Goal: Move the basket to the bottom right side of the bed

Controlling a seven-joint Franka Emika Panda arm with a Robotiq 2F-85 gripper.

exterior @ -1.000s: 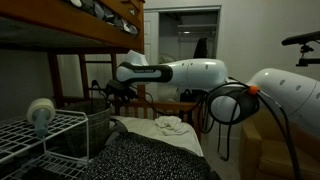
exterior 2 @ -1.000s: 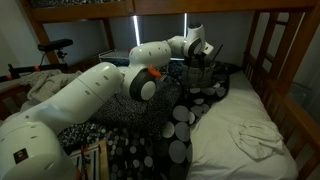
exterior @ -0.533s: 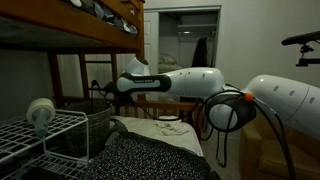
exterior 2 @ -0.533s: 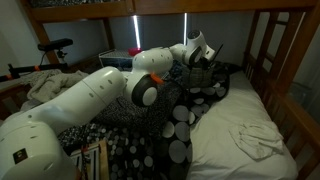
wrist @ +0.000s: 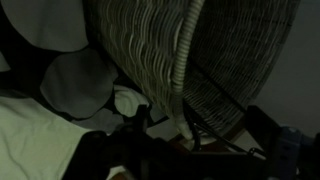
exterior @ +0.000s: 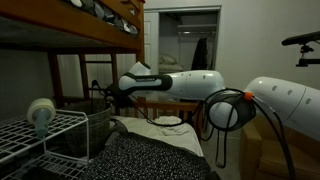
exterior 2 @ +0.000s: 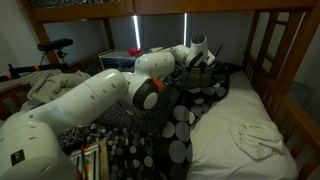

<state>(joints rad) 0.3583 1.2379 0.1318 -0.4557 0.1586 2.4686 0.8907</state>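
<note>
The basket's rim [exterior: 109,105] [wrist: 180,104] is beyond my open fingers, and they would likely miss it if I closed now. My gripper should first move about 6 cm down and about 4 cm to the right, then close on the basket's rim.
The grey woven basket [exterior: 93,128] stands on the bed's dark speckled blanket [exterior: 150,158], near the wooden bunk frame. In an exterior view it is a dark shape [exterior 2: 199,78] at the far end of the bed [exterior 2: 240,125]. My gripper [exterior: 106,96] hovers just over its rim; it also shows from the other side [exterior 2: 204,62]. In the wrist view the basket wall [wrist: 230,45] and its pale rim share the frame with the spotted blanket and white sheet. My gripper [wrist: 197,140] is open, with its dark fingers still short of the basket's edge.
A white wire shelf rack [exterior: 40,135] with a round white object on it stands close beside the basket. Wooden bunk posts and a slatted rail [exterior 2: 262,50] border the bed. A pale sheet with a crumpled cloth [exterior 2: 250,135] covers part of the mattress.
The arm has swung down and toward the basket, bringing my gripper from above it to its rim. The basket has not moved.
</note>
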